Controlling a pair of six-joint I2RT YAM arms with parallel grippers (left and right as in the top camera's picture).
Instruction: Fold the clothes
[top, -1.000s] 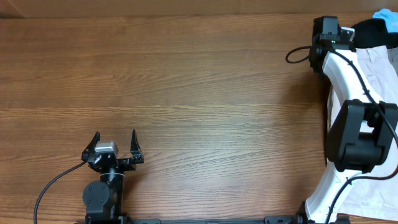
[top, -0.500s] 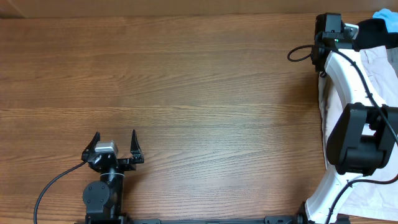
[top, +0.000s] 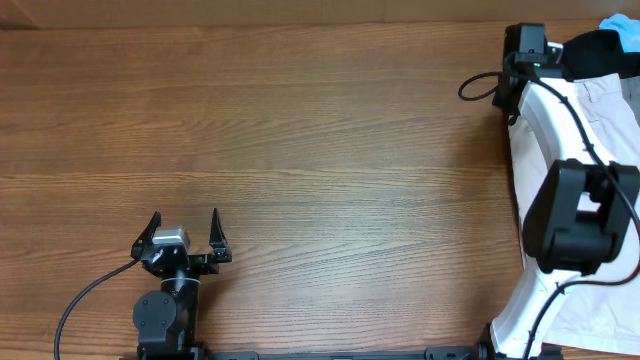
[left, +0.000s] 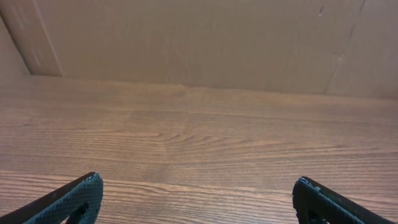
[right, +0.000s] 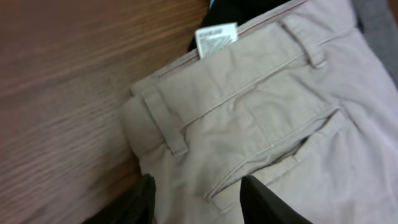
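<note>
The pale beige shorts just below the waistband corner (top: 516, 123) (right: 189, 185) will be grabbed next by my right gripper, so the legs trail flat for folding.
The pale beige shorts (right: 261, 118) lie at the table's far right edge and also show in the overhead view (top: 605, 115). Their waistband, belt loops, slit pocket and small white label (right: 216, 38) face up. My right gripper (right: 199, 198) is open, its two dark fingers low over the cloth just below the waistband corner, with fabric between them. The right arm (top: 527, 48) reaches to the far right corner and hides part of the shorts. My left gripper (top: 185, 222) is open and empty over bare wood near the front left, which its wrist view (left: 199, 186) also shows.
A dark garment (right: 239, 9) lies beyond the waistband, also in the overhead view (top: 592, 48), with a blue item (top: 622, 28) at the top right corner. A grey cloth (right: 379, 18) lies at the far right. A cardboard wall (left: 199, 37) backs the wooden table (top: 300, 150).
The right wrist shifted slightly right, then back left. A little more pale cloth now shows left of the right arm. The left arm has not moved.
</note>
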